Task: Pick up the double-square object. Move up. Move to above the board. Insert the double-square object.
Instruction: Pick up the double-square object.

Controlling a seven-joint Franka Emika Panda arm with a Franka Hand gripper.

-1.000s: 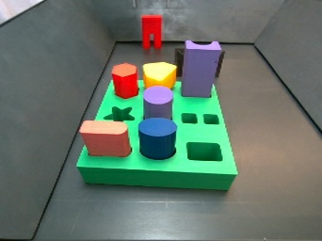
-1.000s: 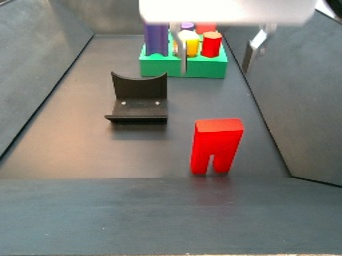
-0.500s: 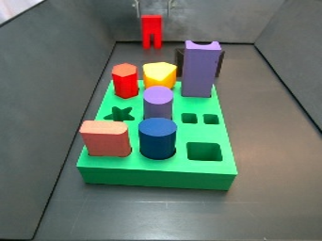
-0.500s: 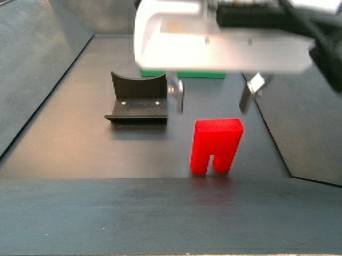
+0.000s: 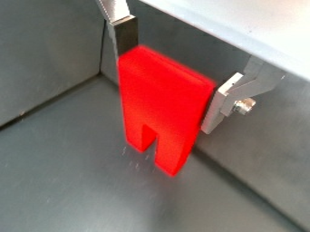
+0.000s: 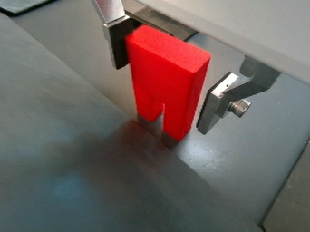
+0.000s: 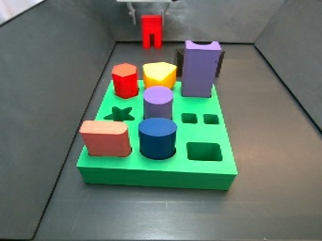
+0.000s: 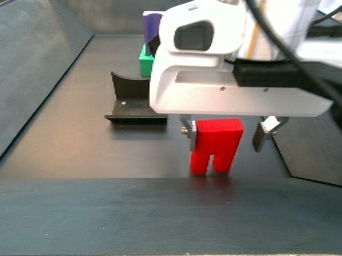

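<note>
My gripper should next grab the double-square object by its solid upper body, so the object's two square legs stay free to slot into the board [image 7: 189,175].
The double-square object [image 8: 217,145] is a bright red upright block that stands on its two legs on the grey floor, far behind the board [image 7: 189,175] in a side view. My gripper [image 8: 223,130] has come down around it and is open. In both wrist views one silver finger [image 5: 121,38] lies close against one side of the block [image 5: 160,100]. The opposite finger [image 6: 218,101] stands a small gap off the red block [image 6: 168,77]. In a side view the gripper [image 7: 150,11] shows just above the block [image 7: 151,31].
The green board carries a red hexagonal prism [image 7: 124,80], a yellow block [image 7: 160,73], a tall purple block [image 7: 201,68], a purple cylinder [image 7: 157,99], a blue cylinder [image 7: 157,138] and a salmon block [image 7: 105,138]. Its star hole [image 7: 120,113] and square holes [image 7: 201,120] are open. The fixture [image 8: 138,98] stands left of the gripper.
The gripper has come down from above and now straddles the red block, which has not moved.
</note>
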